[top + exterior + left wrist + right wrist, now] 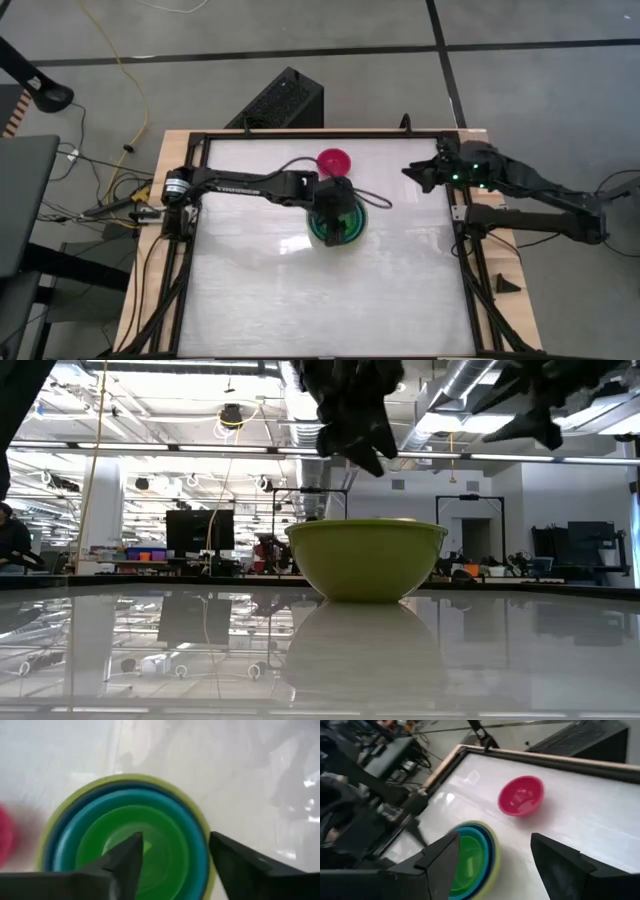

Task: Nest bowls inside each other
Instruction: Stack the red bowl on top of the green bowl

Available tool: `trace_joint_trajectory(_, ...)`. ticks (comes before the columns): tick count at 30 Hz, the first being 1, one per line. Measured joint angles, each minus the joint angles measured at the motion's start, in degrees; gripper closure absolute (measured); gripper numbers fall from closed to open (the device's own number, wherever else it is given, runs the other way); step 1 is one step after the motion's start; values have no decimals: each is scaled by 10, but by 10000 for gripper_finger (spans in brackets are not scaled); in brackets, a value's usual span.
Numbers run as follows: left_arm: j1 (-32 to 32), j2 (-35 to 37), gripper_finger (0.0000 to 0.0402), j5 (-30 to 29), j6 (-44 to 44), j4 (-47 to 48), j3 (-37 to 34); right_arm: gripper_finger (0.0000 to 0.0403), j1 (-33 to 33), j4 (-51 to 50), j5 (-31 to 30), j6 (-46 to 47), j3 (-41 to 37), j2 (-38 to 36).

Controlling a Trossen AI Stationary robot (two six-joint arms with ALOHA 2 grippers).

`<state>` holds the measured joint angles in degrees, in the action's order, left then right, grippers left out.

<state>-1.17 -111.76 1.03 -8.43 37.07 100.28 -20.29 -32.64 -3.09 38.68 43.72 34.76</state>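
I should next take hold of the magenta bowl by its rim (pixel 541 784) with my right gripper, so that I can nest it inside the bright green bowl (pixel 468 862).
A stack of nested bowls (pixel 125 840) stands on the table's middle: olive-green outermost (pixel 365 558), then dark blue, teal, and bright green innermost (pixel 469 860). My left gripper (pixel 175 855) hovers open just above the stack, touching nothing. A magenta bowl (pixel 334 161) rests on its base alone, just beyond the stack toward the far edge. My right gripper (pixel 492 857) is open and raised near the table's far right corner (pixel 425 172), away from the bowls.
The white table is framed by a black rail (pixel 300 133). Both arm bases stand at the table's left and right edges. A black box (pixel 280 100) sits on the floor beyond the far edge. Free room lies on the near half of the table.
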Motion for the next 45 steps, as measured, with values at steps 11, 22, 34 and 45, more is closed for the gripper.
trace_joint_trajectory(11, -78, 90, 109, -4, -13, 13, 0, 123, -3, 277, 89, 46, -146, 105)
trace_joint_trajectory(22, -135, 187, 109, -30, -14, 58, 0, 123, -94, 450, 141, 168, -114, 371)
trace_joint_trajectory(34, -138, 259, 109, -78, -32, 109, -1, 129, -117, 199, 141, 99, 148, 596)
trace_joint_trajectory(45, -117, 280, 109, -95, -47, 124, -1, 209, -121, 117, 116, 100, 253, 698)
